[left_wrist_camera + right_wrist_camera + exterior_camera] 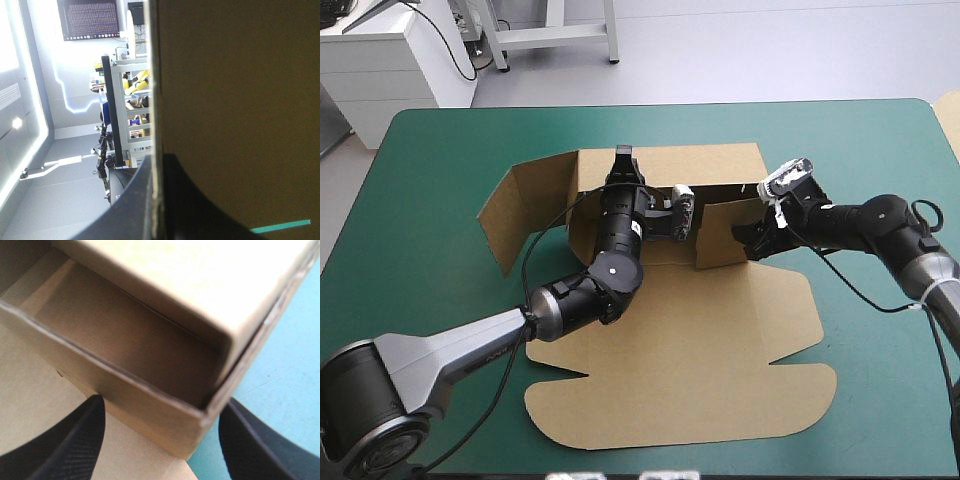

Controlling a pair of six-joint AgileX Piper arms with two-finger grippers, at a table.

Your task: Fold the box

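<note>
I will fold the box into shape, so next I will grab the box by its upright end (252, 347) with my right gripper.
The brown box (720, 320) lies mid-table with its far half raised into walls and its lid panel flat toward the near edge. A side flap (520, 215) stands splayed out on the left. My left gripper (623, 162) is at the top of the far wall, shut on the box. In the left wrist view the board (240, 100) runs edge-on through the left gripper (157, 200). My right gripper (748, 238) is at the box's right front corner. In the right wrist view the right gripper (160, 440) stands open, with the box corner (205, 415) between its fingers.
Bare teal-green cover (440, 150) surrounds the box on the left and far sides, and more shows beside the corner (290, 355). A pale board edge (952, 120) shows at the table's far right edge.
</note>
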